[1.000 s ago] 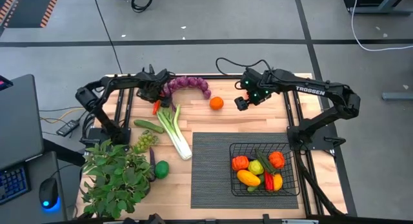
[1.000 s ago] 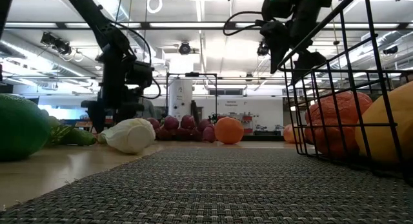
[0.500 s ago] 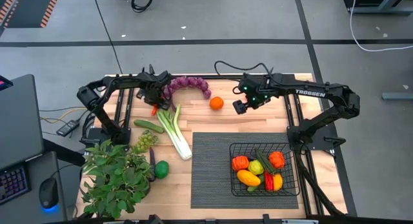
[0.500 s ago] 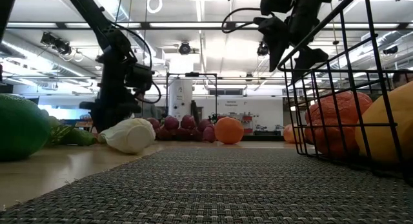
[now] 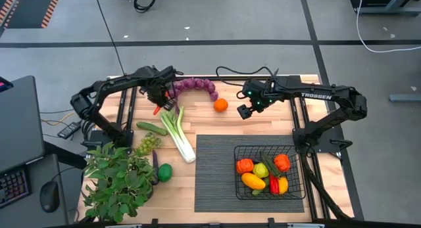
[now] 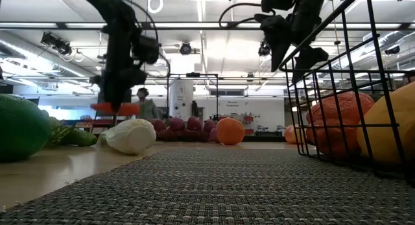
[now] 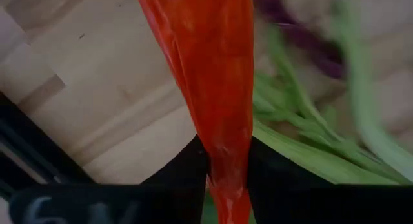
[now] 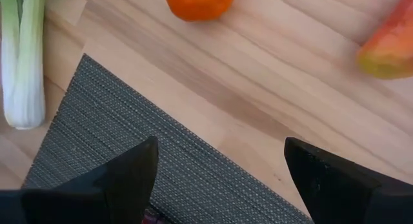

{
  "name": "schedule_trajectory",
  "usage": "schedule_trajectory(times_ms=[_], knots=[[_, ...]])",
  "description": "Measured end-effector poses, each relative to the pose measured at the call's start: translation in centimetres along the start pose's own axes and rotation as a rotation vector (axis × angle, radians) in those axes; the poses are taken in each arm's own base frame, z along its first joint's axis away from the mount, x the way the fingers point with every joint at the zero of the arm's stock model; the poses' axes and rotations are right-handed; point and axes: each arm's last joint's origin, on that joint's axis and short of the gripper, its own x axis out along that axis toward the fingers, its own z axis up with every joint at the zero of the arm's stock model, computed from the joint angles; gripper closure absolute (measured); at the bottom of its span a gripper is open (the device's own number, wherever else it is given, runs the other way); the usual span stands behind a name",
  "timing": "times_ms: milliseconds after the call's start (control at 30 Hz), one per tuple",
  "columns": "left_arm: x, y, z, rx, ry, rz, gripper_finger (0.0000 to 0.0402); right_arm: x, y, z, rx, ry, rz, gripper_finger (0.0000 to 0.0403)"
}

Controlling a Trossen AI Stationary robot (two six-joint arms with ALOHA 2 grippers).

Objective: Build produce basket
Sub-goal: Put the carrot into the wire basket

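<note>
I will grab the carrot (image 6: 115, 108) next with my right gripper, holding it by its thicker half, so that I can bring it into the black wire basket.
My left gripper (image 5: 160, 104) is shut on an orange-red carrot (image 6: 115, 108), which hangs above the table's far left part, beside the red onions (image 5: 194, 85) and over the leek's (image 5: 177, 133) green end. My right gripper (image 5: 244, 110) hovers open above the bare wood, just right of the orange (image 5: 220, 104). The black wire basket (image 5: 297, 167) stands on the dark mat (image 5: 214, 172) at the near right and holds several pieces of produce. A cucumber (image 5: 151, 128), green grapes (image 5: 148, 144) and a round green fruit (image 5: 164, 171) lie on the table's left part. My left gripper pinches the carrot's narrower part (image 7: 227, 161) between its two fingers (image 7: 184, 169). They come from above, pointing down, and lie across the carrot. The carrot is lifted clear of the table and hangs about level under the fingertips.
A leafy potted plant (image 5: 118, 182) fills the near left corner. A red-yellow fruit (image 8: 390, 46) lies on the wood near my right gripper. Bare mat lies left of the basket, and bare wood between the orange and the mat.
My left gripper has shut on the carrot and risen, lifting it off the table, and its wrist has rolled a little. My right gripper, still open, has stayed almost in place.
</note>
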Motion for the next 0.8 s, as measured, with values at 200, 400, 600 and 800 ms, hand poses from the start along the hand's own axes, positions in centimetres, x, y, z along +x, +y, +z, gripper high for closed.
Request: schedule_trajectory(times_ms=[200, 400, 600, 800], knots=[[-4.1, -1.8, -1.5, 0.039, -0.043, -0.021, 0.0311, 0.0, -0.1, -0.1, -0.02, -0.003, -0.03, 0.0063], [-7.3, -5.1, -2.5, 0.121, -0.204, -0.205, 0.0309, -1.1, -0.9, -0.1, 0.024, -0.003, -0.001, 0.0063], [-9.8, -9.9, -1.9, 0.161, -0.455, -0.501, 0.0307, -3.5, -1.8, -0.5, 0.12, -0.033, 0.079, 0.0063], [-11.7, -14.2, -1.7, 0.23, -0.664, -0.758, 0.0306, -5.9, -2.2, -1.7, 0.187, -0.046, 0.183, 0.007]])
